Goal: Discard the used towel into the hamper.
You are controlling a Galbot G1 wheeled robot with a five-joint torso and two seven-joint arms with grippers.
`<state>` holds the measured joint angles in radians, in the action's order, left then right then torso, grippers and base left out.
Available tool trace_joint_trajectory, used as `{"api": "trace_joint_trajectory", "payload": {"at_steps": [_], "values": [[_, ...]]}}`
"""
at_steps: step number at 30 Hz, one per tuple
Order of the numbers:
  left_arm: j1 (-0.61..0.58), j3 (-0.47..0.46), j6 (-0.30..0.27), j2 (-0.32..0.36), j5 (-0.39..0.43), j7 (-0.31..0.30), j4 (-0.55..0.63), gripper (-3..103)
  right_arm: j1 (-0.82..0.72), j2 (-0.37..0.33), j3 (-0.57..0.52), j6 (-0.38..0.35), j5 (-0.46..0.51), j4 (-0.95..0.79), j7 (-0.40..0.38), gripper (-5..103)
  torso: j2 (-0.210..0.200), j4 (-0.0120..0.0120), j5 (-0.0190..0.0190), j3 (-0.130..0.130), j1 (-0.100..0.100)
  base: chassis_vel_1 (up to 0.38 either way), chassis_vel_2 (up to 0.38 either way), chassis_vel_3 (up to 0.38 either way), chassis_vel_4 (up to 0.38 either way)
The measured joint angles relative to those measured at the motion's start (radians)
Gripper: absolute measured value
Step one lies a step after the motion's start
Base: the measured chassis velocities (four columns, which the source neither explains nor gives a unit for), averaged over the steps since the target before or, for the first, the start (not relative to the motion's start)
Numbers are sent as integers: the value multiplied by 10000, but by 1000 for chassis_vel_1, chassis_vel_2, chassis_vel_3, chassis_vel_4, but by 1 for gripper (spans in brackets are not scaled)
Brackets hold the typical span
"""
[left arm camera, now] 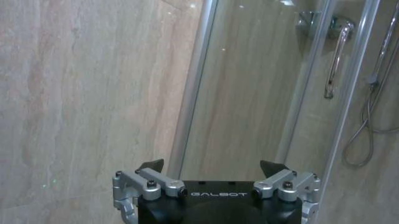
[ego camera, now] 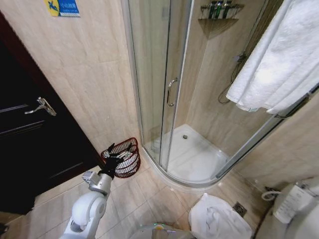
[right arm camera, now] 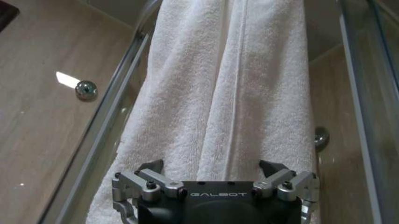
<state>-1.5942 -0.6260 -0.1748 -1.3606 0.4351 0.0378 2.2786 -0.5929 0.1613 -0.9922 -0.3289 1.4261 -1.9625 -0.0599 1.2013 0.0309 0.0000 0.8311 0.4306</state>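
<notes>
My right gripper takes hold of the used towel by its gathered fold next, so as to discard the towel into the hamper.
A white towel hangs folded over the top rail of the glass shower enclosure at the upper right. In the right wrist view the towel hangs close in front of my right gripper, which is open with nothing between its fingers. The hamper, a dark red wire basket, stands on the floor against the tiled wall beside the shower. My left gripper hovers at the hamper's near side. It is open and empty, facing the wall and glass.
A second white cloth lies crumpled on the floor tiles near a floor drain. A dark door is at the left, and the shower door handle in the middle. A toilet stands at the lower right.
</notes>
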Motion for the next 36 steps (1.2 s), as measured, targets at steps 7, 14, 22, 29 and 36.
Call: {"api": "trace_joint_trajectory", "payload": {"at_steps": [7,14,22,29,36], "values": [[0,-1,0,0,0,0,0,100,274,526,139,-35,-1507,-273,-34,100,0,0,0,0,0,0,0,0,0],[0,-1,0,0,0,0,0,100,133,1068,145,-101,-2977,-802,-88,100,0,1,0,0,0,0,0,0,0],[0,-2,0,0,0,0,0,100,355,2284,84,-345,-4252,-1372,-529,100,1,0,-3,0,0,0,0,0,0],[-1,-1,0,0,0,0,0,100,134,4109,-59,-276,-5430,-1538,-399,100,-2,1,4,1,0,0,0,0,0],[0,-1,0,-1,0,0,-1,100,2762,6242,1686,-309,-7296,-565,193,100,-2,1,-6,1,1,0,0,0,0]]}}
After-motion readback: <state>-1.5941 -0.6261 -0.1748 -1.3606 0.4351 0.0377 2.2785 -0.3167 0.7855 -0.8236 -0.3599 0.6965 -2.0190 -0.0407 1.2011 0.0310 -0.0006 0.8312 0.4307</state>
